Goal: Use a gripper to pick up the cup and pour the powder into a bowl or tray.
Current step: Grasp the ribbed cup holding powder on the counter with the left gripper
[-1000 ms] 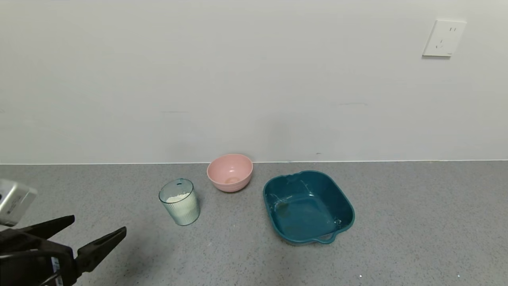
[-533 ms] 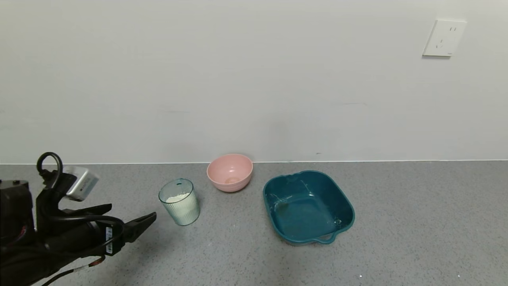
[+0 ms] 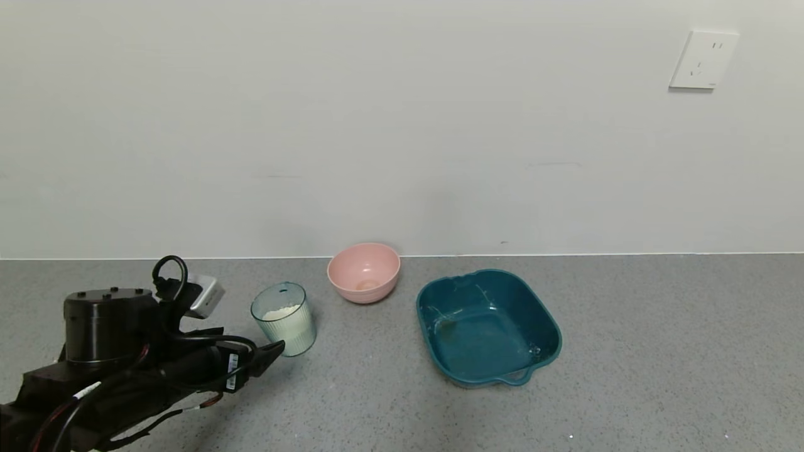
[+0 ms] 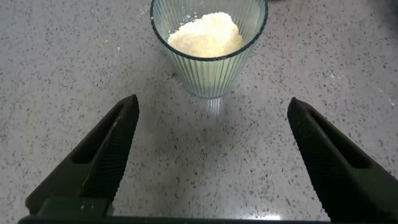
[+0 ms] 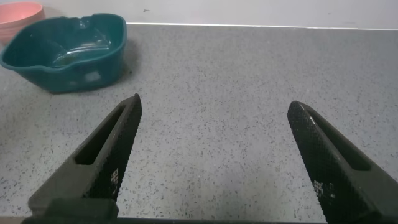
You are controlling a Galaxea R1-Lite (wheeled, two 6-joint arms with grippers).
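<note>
My left gripper grabs the cup by its ribbed sides below its rim point(image 3: 294, 331) next and keeps it upright, since loose white powder point(image 3: 282, 312) sits inside.
The ribbed pale blue-green cup point(image 3: 284, 319) stands upright on the grey counter, left of centre, with white powder point(image 3: 281, 312) in it. My left gripper point(image 3: 251, 342) is low over the counter just left of the cup, open and empty. In the left wrist view the cup point(image 4: 209, 62) and its powder point(image 4: 205, 34) stand just beyond the tips of the open left gripper point(image 4: 211, 106), not between them. The dark teal tray point(image 3: 553, 326) sits right of centre. My right gripper point(image 5: 214, 106) is open and empty, out of the head view, with the tray point(image 5: 65, 53) farther off.
A pink bowl point(image 3: 364, 272) stands by the wall between cup and tray; it also shows in the right wrist view point(image 5: 18, 12). The white wall runs along the counter's back, with an outlet point(image 3: 702, 60) at upper right.
My left arm has come in from the lower left towards the cup, its open fingers now close beside it. Cup, bowl and tray have not moved.
</note>
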